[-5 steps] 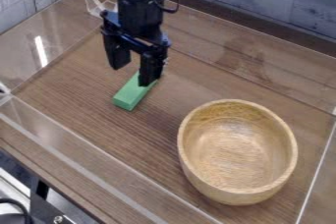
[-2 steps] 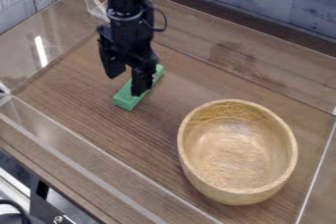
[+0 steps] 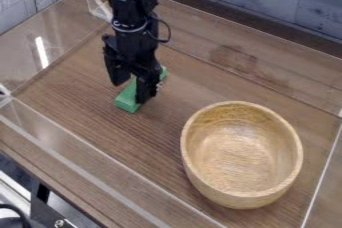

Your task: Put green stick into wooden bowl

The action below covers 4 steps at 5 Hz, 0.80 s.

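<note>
My gripper is going to grab the stick by its body next, to put the green stick into the wooden bowl.
The green stick lies flat on the dark wooden table, left of the middle. My black gripper hangs straight down over it, open, with one finger on each side of the stick's far half. That far half is partly hidden behind the fingers. Whether the pads touch the stick I cannot tell. The wooden bowl sits at the lower right, round and light tan, with nothing inside it.
A clear plastic wall runs along the front and left edges of the table. A grey plank wall stands behind. Bare table lies between the stick and the bowl.
The gripper has come down and slightly left, from just above the stick's far end to straddling the stick. Stick and bowl have not moved.
</note>
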Tool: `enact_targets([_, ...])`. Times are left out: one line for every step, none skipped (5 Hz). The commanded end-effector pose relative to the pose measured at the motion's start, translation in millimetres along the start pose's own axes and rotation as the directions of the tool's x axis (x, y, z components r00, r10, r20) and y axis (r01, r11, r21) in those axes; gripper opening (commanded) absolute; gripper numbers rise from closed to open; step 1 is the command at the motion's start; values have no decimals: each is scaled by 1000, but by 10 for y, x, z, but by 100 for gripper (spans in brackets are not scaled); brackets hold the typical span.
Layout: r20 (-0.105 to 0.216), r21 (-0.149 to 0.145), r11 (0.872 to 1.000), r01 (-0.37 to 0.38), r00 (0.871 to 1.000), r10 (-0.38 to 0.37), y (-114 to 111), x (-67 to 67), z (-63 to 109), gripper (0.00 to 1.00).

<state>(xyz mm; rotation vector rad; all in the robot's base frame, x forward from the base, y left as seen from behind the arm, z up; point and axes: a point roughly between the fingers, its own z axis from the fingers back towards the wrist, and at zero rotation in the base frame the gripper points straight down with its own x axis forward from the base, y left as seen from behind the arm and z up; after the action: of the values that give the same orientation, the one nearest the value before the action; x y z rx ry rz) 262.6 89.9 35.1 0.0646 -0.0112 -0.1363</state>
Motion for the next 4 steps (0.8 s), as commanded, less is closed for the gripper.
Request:
enact_targets([32, 12, 1000, -6, 999, 6, 35, 51, 8, 100])
enact_targets([41, 6, 1000, -12, 999, 12, 30, 66, -18, 100])
enact_targets([47, 1, 1000, -18, 999, 18, 29, 79, -46, 100])
enact_targets([54, -3, 1000, -23, 998, 23, 34, 84, -74, 0])
